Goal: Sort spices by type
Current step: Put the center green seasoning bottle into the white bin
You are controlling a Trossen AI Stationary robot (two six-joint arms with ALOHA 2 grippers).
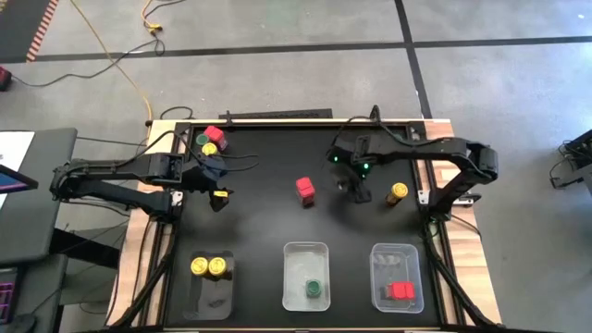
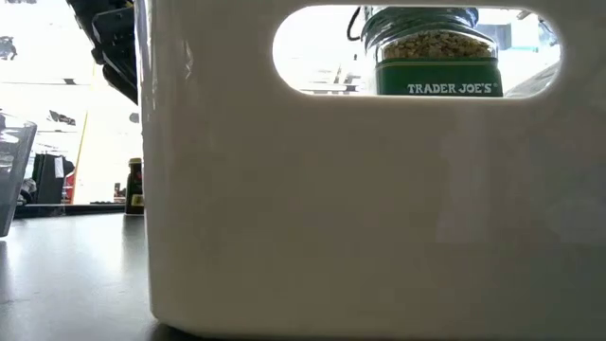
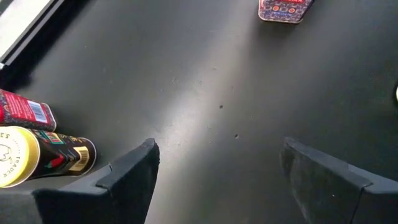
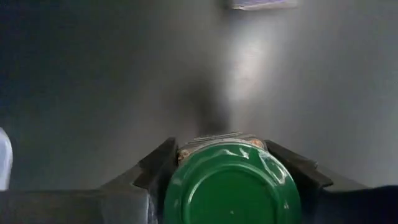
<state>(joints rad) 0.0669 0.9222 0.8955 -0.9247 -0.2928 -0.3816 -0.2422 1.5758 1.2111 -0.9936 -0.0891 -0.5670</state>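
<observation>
The green-lidded jar is still far from the middle tray [image 1: 305,268], so it would fall onto the table if I opened now. My right gripper needs to move the green-lidded jar there.
My right gripper [image 1: 356,189] hangs over the table's middle right, shut on a green-lidded spice jar [image 4: 231,186]. A red tin [image 1: 305,191] stands on the table to its left and a yellow-lidded jar [image 1: 398,192] to its right. A red tin and two jars, green [image 1: 202,141] and yellow [image 1: 209,148], cluster at the far left. My left gripper [image 3: 217,168] is open over bare table near that cluster, with nothing between its fingers. In the left wrist view, the cluster's yellow jar [image 3: 37,155] and red tin [image 3: 22,109] show beside one finger. My right gripper pinches the green-lidded jar just under its lid [image 4: 217,140], one finger [image 4: 155,168] on each side. The fingers come from above, pointing down. The jar is upright with its lid toward the wrist camera and looks lifted clear of the table.
Three trays line the near edge: the left one [image 1: 228,298] holds two yellow-lidded jars, the middle one [image 1: 289,277] one green-lidded jar, the right one [image 1: 379,268] red tins. The low view is filled by a tray wall [image 2: 331,208], with a green jar [image 2: 436,57] showing through its cutout.
</observation>
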